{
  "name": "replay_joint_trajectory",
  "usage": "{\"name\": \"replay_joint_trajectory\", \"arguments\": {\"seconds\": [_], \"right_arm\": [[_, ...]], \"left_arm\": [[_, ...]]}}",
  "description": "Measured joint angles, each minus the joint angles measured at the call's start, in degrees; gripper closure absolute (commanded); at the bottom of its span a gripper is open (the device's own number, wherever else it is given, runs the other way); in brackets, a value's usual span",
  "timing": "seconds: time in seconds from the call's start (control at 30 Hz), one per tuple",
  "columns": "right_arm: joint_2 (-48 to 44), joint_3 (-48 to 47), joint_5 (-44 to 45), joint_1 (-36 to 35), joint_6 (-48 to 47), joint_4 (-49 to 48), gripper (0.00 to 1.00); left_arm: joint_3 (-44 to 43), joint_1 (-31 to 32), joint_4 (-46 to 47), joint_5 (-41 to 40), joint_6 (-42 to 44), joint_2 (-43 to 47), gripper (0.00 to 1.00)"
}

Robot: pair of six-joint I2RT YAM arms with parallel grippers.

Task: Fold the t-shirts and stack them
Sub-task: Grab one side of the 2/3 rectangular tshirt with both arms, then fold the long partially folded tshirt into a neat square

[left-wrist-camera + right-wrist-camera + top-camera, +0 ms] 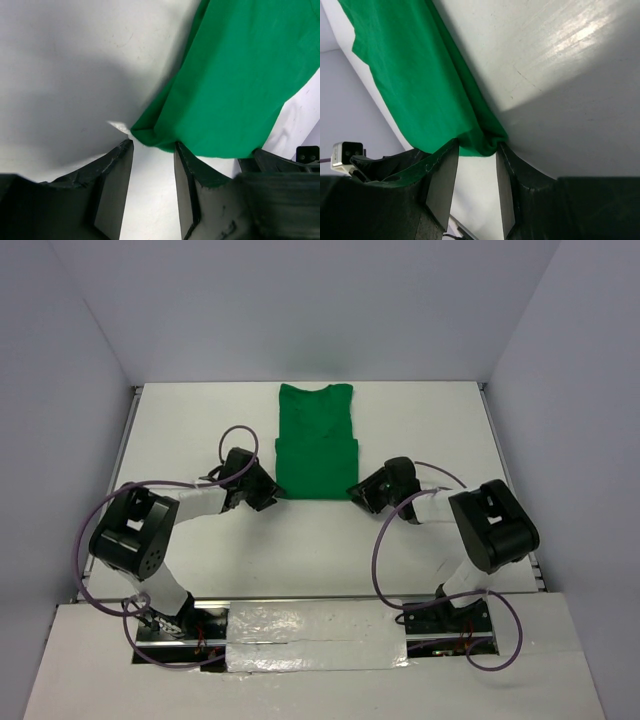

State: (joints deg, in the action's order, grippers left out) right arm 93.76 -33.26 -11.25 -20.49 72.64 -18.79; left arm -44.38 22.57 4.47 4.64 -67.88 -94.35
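My right gripper's fingers are apart around the shirt's bunched corner in the right wrist view, so that corner of the shirt would stay behind if I lifted my gripper now.
The bright green t-shirt (pixel 316 440) lies flat on the white table, folded narrow, collar at the far end. My left gripper (pixel 270 495) is at its near left corner and my right gripper (pixel 360 492) at its near right corner. In the left wrist view the jaws (pixel 154 146) are open, and the corner of the shirt (pixel 240 75) lies just at the fingertips. In the right wrist view the jaws (pixel 477 147) are open, with the bunched corner of the shirt (pixel 415 75) between the fingertips.
The white table (pixel 300 550) is bounded by grey-white walls at the left, back and right. The arm bases and purple cables (pixel 90 540) lie along the near edge. The left arm's wrist camera (pixel 345 152) shows at the edge of the right wrist view.
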Motion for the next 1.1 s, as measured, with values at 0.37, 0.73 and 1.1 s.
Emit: {"name": "replay_joint_trajectory", "arguments": {"seconds": [0.37,0.73,1.1], "right_arm": [[2.3,-0.9,0.5,0.0,-0.3,-0.4,1.0],[-9.9,-1.9,0.6,-3.0,-11.8,14.8,1.0],[-39.4,7.0,0.7,-8.8,-17.9,35.8,1.0]], "left_arm": [[-6.8,-0.3,-3.0,-1.4,0.9,-5.7,1.0],[-6.3,1.5,-16.5,-1.9,1.9,2.3,1.0],[5.3,13.8,-30.9,-1.4,-3.3,25.6,1.0]]}}
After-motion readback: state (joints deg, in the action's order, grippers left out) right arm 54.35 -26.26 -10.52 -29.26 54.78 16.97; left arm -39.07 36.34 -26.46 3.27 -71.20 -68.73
